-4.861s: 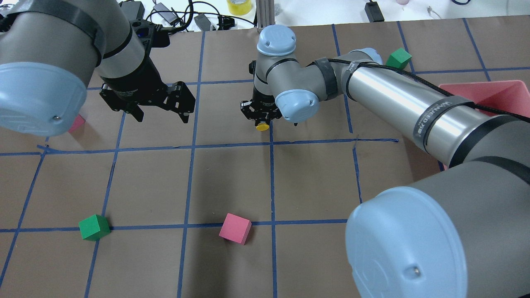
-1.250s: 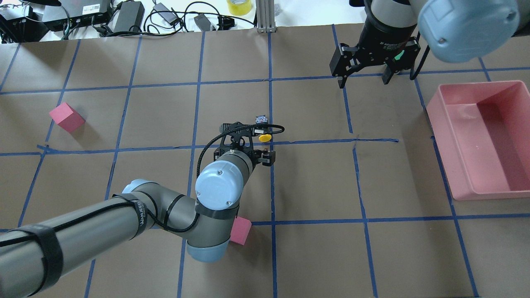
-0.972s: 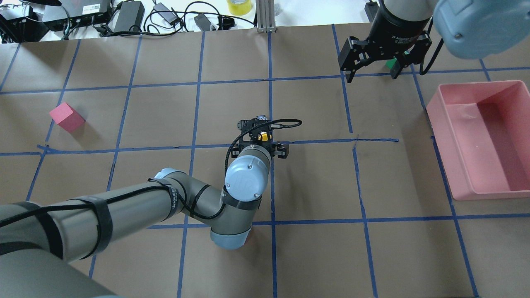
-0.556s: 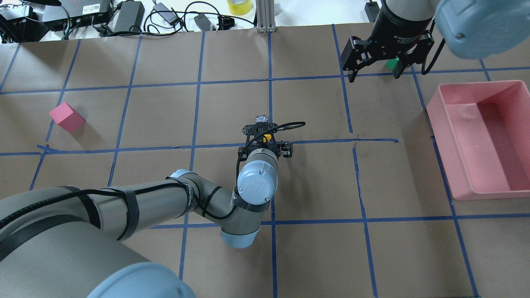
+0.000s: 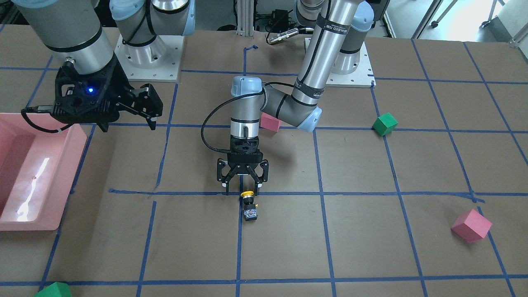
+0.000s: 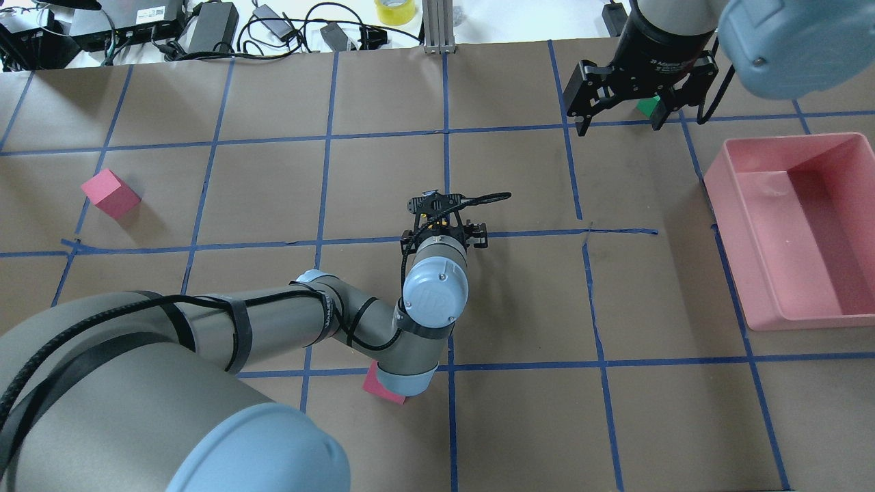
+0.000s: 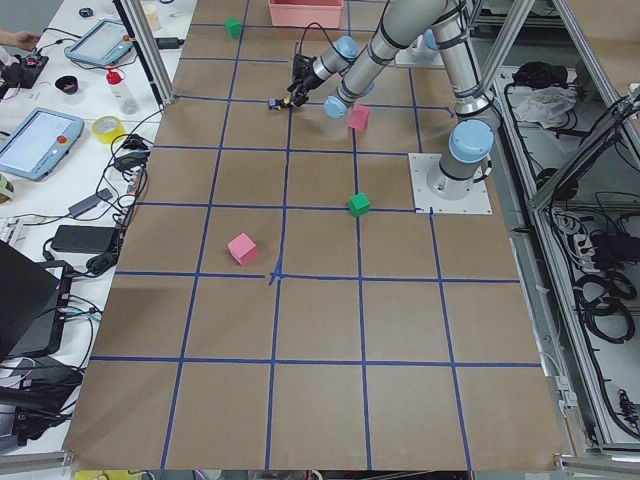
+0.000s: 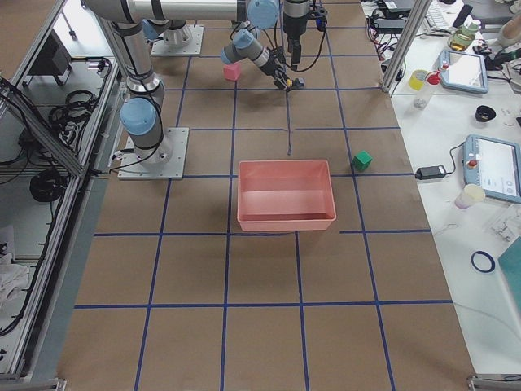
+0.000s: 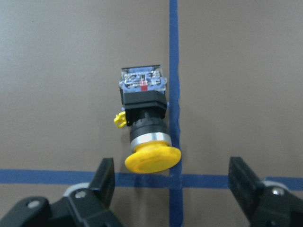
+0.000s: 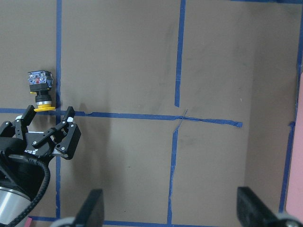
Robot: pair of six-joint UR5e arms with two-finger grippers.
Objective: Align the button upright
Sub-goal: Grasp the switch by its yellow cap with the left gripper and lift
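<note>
My left gripper grabs the button by its yellow cap (image 5: 247,194) next, so the button's block base (image 5: 250,213) stays free to stand on the tabletop.
The button (image 5: 248,204) lies on its side on the brown paper, its yellow cap toward the robot and its black-silver base away. My left gripper (image 5: 241,191) is open just above it, pointing down. In the left wrist view the button (image 9: 144,118) lies along a blue tape line. Its cap sits between the fingertips (image 9: 105,172) without touching them. In the overhead view my left gripper (image 6: 444,224) hides most of the button. My right gripper (image 6: 621,126) is open and empty, raised at the far right.
A pink bin (image 6: 714,178) stands at the table's right side. A pink cube (image 5: 270,122) lies under my left arm's wrist. Another pink cube (image 6: 109,193) lies far left. A green cube (image 6: 648,106) lies behind my right gripper, and another (image 5: 385,124) on the left side.
My right gripper, earlier at the button, has withdrawn to the far right. My left arm has swung in and come down until its open fingers flank the cap. The button still lies on its side.
</note>
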